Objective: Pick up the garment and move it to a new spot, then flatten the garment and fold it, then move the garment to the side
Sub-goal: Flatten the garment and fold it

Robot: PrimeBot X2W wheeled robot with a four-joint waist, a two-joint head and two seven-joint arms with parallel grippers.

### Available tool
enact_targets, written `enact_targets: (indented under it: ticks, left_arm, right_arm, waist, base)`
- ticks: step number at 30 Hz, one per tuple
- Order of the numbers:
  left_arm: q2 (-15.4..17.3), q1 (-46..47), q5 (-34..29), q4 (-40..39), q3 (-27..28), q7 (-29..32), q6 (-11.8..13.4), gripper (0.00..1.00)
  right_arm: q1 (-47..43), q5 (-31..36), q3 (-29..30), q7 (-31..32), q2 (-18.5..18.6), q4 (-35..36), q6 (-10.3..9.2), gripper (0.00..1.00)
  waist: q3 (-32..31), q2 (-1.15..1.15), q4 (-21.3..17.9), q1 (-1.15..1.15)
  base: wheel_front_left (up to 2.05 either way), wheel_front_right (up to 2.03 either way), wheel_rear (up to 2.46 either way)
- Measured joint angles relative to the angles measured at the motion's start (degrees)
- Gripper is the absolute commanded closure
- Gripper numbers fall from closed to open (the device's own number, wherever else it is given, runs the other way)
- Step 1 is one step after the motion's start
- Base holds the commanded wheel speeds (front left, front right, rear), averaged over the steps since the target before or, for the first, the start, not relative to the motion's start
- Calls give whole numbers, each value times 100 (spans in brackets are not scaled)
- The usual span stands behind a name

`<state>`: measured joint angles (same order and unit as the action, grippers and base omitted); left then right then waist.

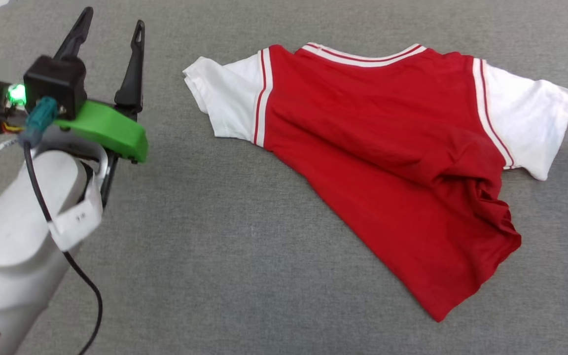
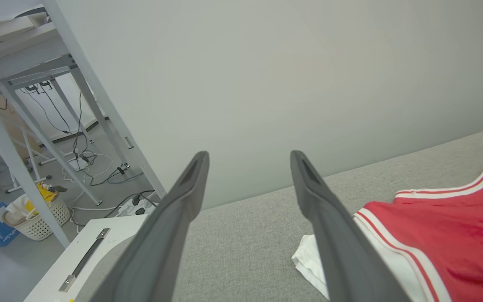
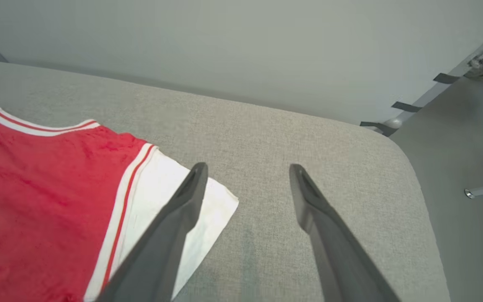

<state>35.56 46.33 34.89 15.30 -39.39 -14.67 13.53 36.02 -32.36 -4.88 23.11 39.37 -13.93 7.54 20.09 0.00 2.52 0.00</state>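
I need to grab the garment next with my left gripper by the white sleeve's hem edge [image 1: 194,76], because the sleeve's end lies free on the table there, while the red body [image 1: 365,100] still lies bunched up near its bottom hem.
The garment [image 1: 377,143], a red T-shirt with white sleeves and striped trim, lies partly spread on the grey cushioned surface [image 1: 225,246], its lower right side bunched into folds. My left gripper [image 1: 114,22] is open and holds nothing, raised well to the left of the shirt's left sleeve. In the left wrist view the garment [image 2: 451,235] sits to the right of the open left gripper [image 2: 249,157]. In the right wrist view the right gripper [image 3: 247,170] is open and holds nothing, hovering just past the white right sleeve of the garment [image 3: 44,184].
The grey surface ends at a rounded far right corner [image 3: 396,142] with floor beyond. Off the left edge stand white table legs [image 2: 94,100], cables on the floor, a white basket [image 2: 36,218] and a white cabinet top [image 2: 94,247]. A plain wall runs behind.
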Motion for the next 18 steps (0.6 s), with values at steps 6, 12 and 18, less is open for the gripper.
enact_targets:
  ticks: [6, 12, 18]
  left_arm:
    - [-336, -816, -579, -727, 793, 0, 129, 0]
    - [-721, -1277, -934, -1044, 1383, 0, 0, 0]
    - [-1045, -1490, -1246, -1084, 1834, 1, -252, 0]
  right_arm:
    - [573, -645, -520, 1833, 458, -659, 0, 0]
    - [1178, -657, -712, 2647, 482, -1082, 0, 0]
    - [1525, -348, -808, 2722, 319, -1532, 0, 0]
  waist:
    - [219, 0, 167, 0]
    - [493, 0, 320, 0]
    - [782, 0, 521, 0]
  base:
    - [0, 0, 0]
    - [0, 0, 0]
    - [0, 0, 0]
